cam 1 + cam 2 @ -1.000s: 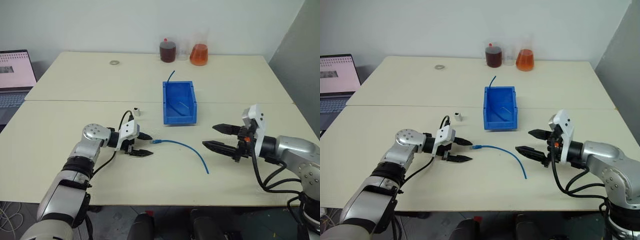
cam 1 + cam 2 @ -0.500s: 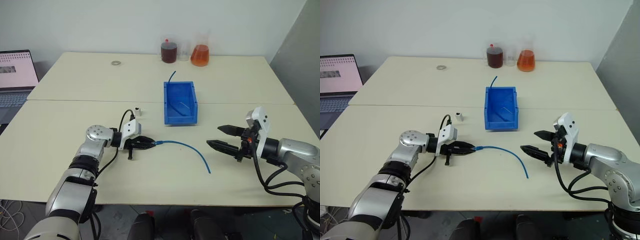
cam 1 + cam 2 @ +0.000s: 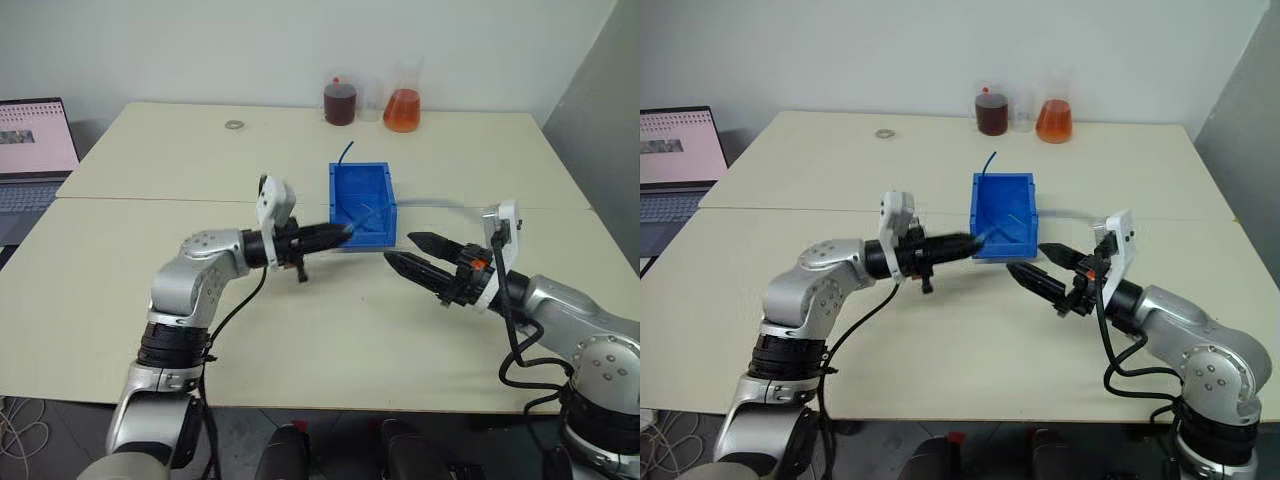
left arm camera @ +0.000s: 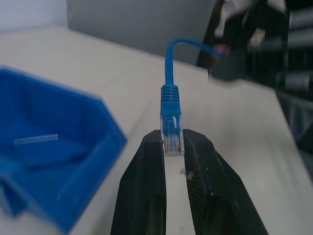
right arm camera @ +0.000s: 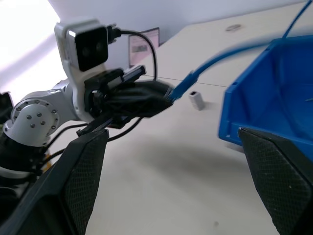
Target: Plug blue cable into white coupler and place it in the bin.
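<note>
My right gripper should next grab the blue cable (image 4: 169, 93) by its boot, which sticks out past my left gripper's black fingers. Those fingers cover the clear plug.
My left gripper (image 3: 338, 234) is shut on the clear plug at the tip of the blue cable (image 4: 169, 93), raised above the table just in front of the bin (image 3: 338, 195). The plug sits pinched between the two black fingers (image 4: 149, 161). From there the cable trails as a blur to the right over the bin's front. Facing the plug from the right, my right gripper (image 3: 400, 248) stands wide open and empty. The white coupler (image 5: 196, 100) stands on the table beyond the left gripper, left of the bin.
Two flasks, one with dark liquid (image 3: 339, 102) and one with orange liquid (image 3: 399, 108), stand at the table's back edge. A small metal ring (image 3: 234, 125) lies back left. A laptop (image 3: 35, 140) sits off the left side. Another blue cable end (image 3: 342, 152) rises behind the bin.
The left gripper shut on the cable's plug and lifted it up and to the right, in front of the bin. The right gripper moved left and up toward it, still open.
</note>
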